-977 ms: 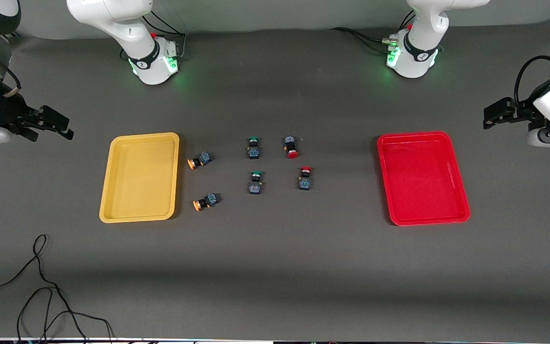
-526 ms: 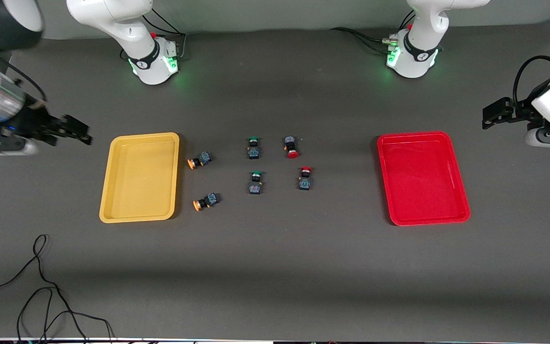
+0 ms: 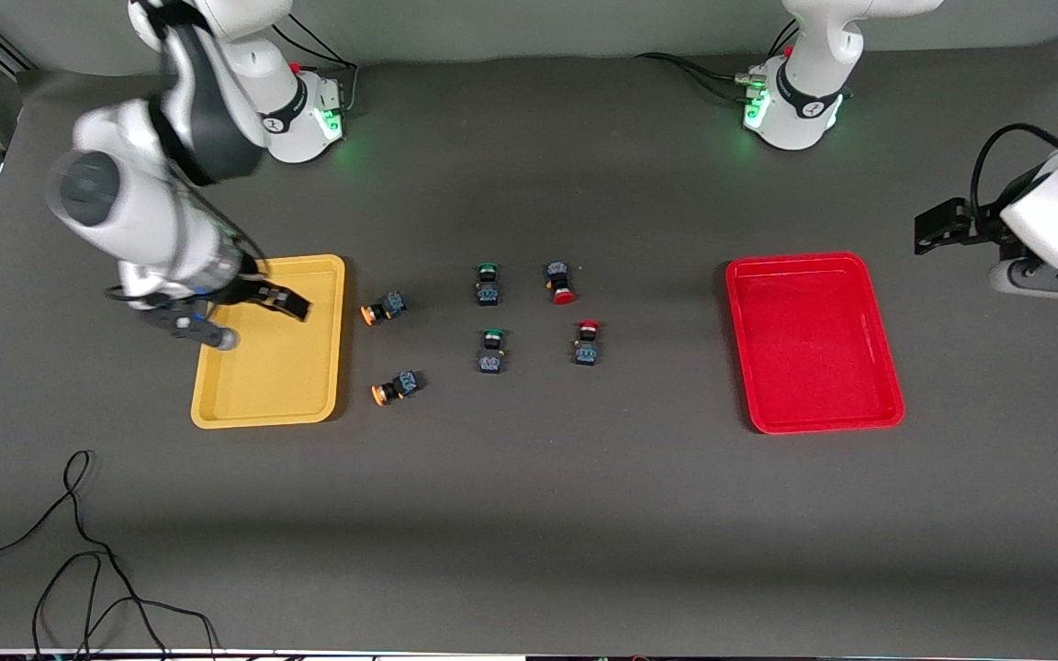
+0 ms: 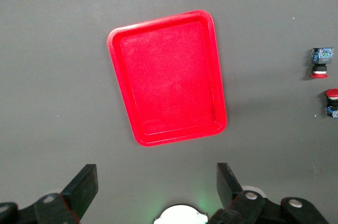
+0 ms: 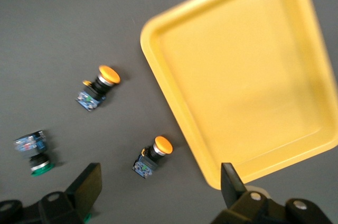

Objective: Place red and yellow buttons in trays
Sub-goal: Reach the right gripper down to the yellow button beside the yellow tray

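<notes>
My right gripper should take hold of a yellow-capped button by its black body (image 3: 382, 309) next, and then it needs to bring the button into the yellow tray (image 3: 290, 376).
Two yellow-capped buttons (image 3: 384, 308) (image 3: 394, 387) lie beside the yellow tray (image 3: 290, 376). Two red-capped buttons (image 3: 560, 281) (image 3: 587, 341) lie toward the red tray (image 3: 814, 340). My right gripper (image 3: 286, 303) is open and empty above the yellow tray. Its wrist view shows the yellow tray (image 5: 248, 76), both yellow buttons (image 5: 100, 87) (image 5: 153, 155) and the open gripper (image 5: 160, 180). My left gripper (image 3: 938, 225) is open and empty in the air past the red tray, at the left arm's end of the table. Its wrist view shows the red tray (image 4: 169, 76), both red buttons (image 4: 320, 61) (image 4: 332, 102) and the open gripper (image 4: 157, 179).
Two green-capped buttons (image 3: 488, 283) (image 3: 491, 351) lie between the yellow and the red ones. One also shows in the right wrist view (image 5: 34, 152). A black cable (image 3: 79, 560) lies near the table's front corner at the right arm's end. Both trays hold nothing.
My right arm has swung in from the table's end and its gripper is now over the yellow tray. My left gripper has shifted slightly toward the red tray. No button has moved.
</notes>
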